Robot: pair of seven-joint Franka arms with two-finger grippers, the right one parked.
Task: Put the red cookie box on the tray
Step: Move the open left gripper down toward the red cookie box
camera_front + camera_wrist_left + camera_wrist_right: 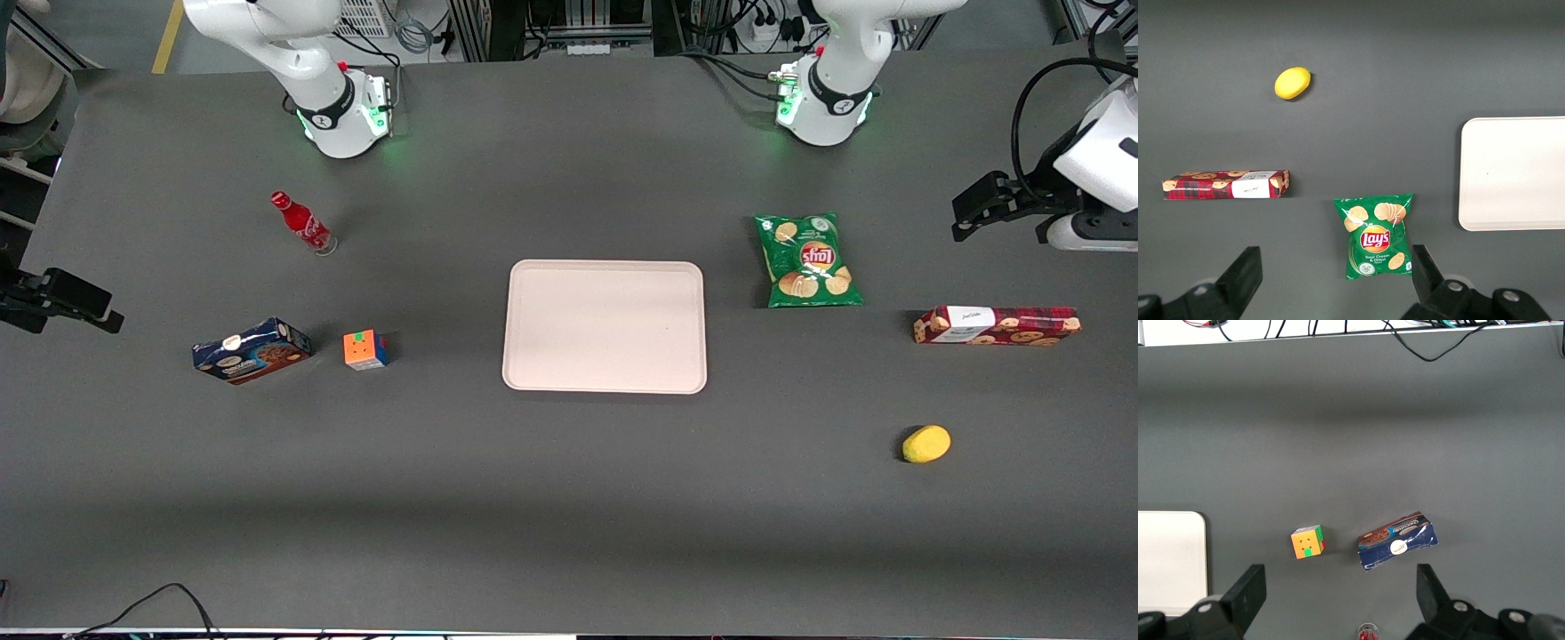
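Observation:
The red cookie box has its long red part (1021, 326) beside the label. My gripper should next grab the box there to set it on the tray (605, 265).
The red cookie box (996, 325) (1225, 185) lies flat on the dark table toward the working arm's end, its white label panel at the end facing the tray. The pale pink-beige tray (605, 265) (1511, 173) sits in the middle of the table with nothing on it. My gripper (960, 220) (1335, 267) hovers above the table, farther from the front camera than the red cookie box and well apart from it. Its fingers (1245, 270) are spread wide, open and empty.
A green chips bag (807, 260) (1375, 237) lies between the tray and the red cookie box. A lemon (926, 444) (1292, 83) sits nearer the front camera. Toward the parked arm's end are a blue cookie box (252, 349), a colour cube (365, 349) and a red bottle (302, 222).

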